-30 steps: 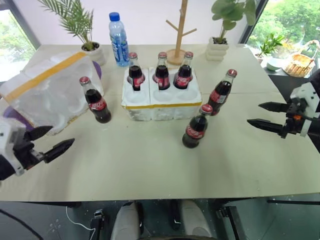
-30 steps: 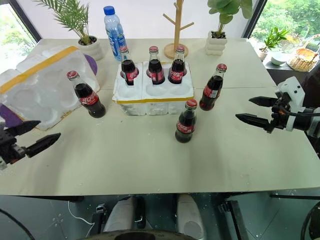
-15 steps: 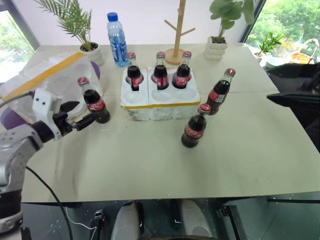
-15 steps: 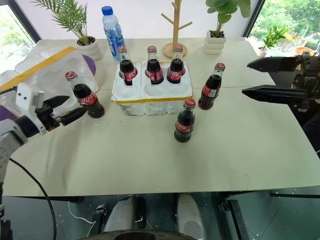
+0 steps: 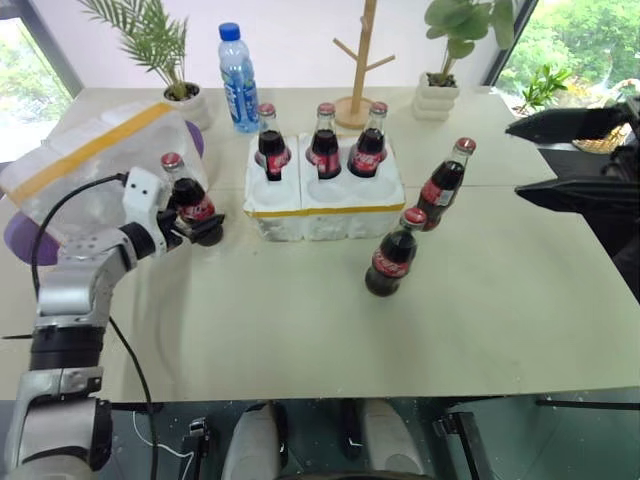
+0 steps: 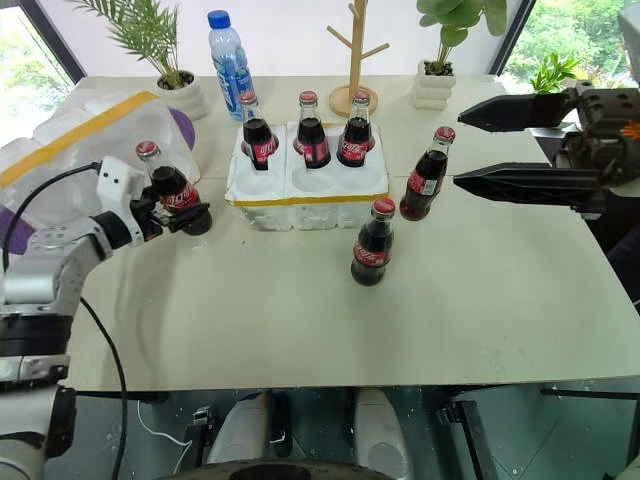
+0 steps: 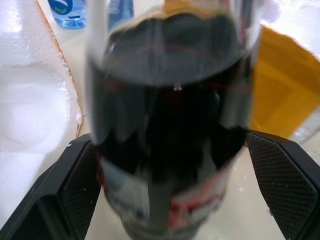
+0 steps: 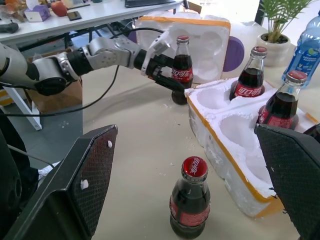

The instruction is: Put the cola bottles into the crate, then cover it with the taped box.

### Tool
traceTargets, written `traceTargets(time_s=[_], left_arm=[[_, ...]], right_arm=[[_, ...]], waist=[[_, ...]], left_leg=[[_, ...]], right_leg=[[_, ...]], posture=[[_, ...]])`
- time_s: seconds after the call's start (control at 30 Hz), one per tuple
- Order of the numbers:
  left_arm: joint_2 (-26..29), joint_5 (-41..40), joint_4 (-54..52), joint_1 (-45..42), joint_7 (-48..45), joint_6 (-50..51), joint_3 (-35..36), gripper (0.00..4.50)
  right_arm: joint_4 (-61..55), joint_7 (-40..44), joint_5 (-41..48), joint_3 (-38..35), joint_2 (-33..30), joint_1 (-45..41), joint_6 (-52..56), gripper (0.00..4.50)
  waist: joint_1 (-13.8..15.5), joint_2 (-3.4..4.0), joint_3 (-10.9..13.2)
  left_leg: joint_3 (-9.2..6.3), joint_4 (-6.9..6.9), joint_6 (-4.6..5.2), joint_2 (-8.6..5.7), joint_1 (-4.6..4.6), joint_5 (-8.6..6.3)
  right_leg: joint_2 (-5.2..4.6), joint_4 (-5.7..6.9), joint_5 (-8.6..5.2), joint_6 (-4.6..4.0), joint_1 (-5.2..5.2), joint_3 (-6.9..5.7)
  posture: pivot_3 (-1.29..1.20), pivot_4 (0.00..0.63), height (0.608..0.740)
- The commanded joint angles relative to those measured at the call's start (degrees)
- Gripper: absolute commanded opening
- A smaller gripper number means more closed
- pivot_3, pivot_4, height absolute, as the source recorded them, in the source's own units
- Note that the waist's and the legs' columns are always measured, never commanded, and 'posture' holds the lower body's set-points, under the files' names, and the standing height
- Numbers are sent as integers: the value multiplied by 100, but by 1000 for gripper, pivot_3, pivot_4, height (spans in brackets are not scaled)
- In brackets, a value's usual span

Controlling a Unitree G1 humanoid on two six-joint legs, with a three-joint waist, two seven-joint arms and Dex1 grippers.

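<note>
I need to close my left gripper now, because the cola bottle's lower body is between both fingers in the left wrist view. Closing now would catch the bottle.
Three cola bottles stand in the back wells of the crate [image 5: 322, 205], a low white block with a thin yellow band. Two more stand loose to its right, one [image 5: 442, 185] beside it and one [image 5: 392, 256] nearer the front. A further cola bottle [image 5: 187, 197] stands left of the crate, in front of the taped box [image 5: 85, 170]. My left gripper [image 5: 200, 228] is open with one finger on each side of that bottle's lower body [image 7: 170, 125]. My right gripper [image 6: 458, 140] hangs open and empty, raised above the table's right side.
A blue-capped water bottle [image 5: 237, 80], a potted palm [image 5: 185, 100], a wooden peg stand [image 5: 355, 100] and a plant in a white pot [image 5: 435, 98] line the far edge. A purple object [image 5: 15, 238] lies under the taped box. Bare tabletop [image 5: 300, 330] lies in front of the crate.
My left gripper has moved forward and right from the table's near left edge, and its open jaws now straddle the left bottle. My right gripper has risen and swung inward.
</note>
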Motion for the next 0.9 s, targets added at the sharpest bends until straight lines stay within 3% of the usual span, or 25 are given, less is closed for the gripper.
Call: traceTargets(time_s=[0.03,0.13,0.2,0.33,0.47,0.63,0.73,0.9], left_arm=[[-6,155,130,-157,-25,-342,37,4448],[89,46,-32,-102,-136,-245,189,3634],[218,-57,-267,-7,-248,-90,285,2841],[553,-481,-900,227,-632,370,520,2841],[1000,-1480,-1885,387,-1167,1446,899,2841],[1202,-2595,-2250,-432,-1370,2538,1055,2841],[814,-2544,-1776,-1444,-1238,2445,714,2841],[98,-1334,-316,-2630,-1291,1302,-310,2841]], right_arm=[[-162,-53,150,-43,28,-152,-21,4500],[-218,-139,131,9,99,-141,-59,4500],[-237,-183,129,8,135,-127,-63,4500],[-275,-297,84,9,200,-75,-79,4500],[-315,-428,100,-38,227,-11,-39,4500],[-361,-605,106,-85,275,63,-43,4500],[-425,-747,136,-123,339,114,-38,4500],[-524,-1027,245,-253,424,191,40,4500]], waist=[[-18,0,0],[-12,0,0],[-11,0,0],[-24,-3,3],[-16,-14,9],[53,-15,9],[117,-16,9],[132,-14,8]], left_leg=[[0,0,0,0,0,0],[0,-2,0,3,0,0],[0,-2,0,4,-1,0],[-3,-2,0,7,-1,0],[-5,-2,0,8,-8,0],[-5,1,-2,2,-11,1],[-1,11,-3,-4,-9,2],[-5,30,-3,-9,-7,2]], right_leg=[[2,0,0,1,0,0],[4,1,2,4,-2,-2],[5,2,2,4,-2,-5],[3,1,2,4,-3,-4],[2,3,2,4,-11,-5],[-4,2,0,2,-8,-4],[0,2,1,5,-1,-4],[10,4,4,10,15,-9]], posture=[[0,150,740],[0,150,740],[0,150,740],[0,150,740],[0,150,740],[0,150,740],[0,150,740],[0,150,740]])
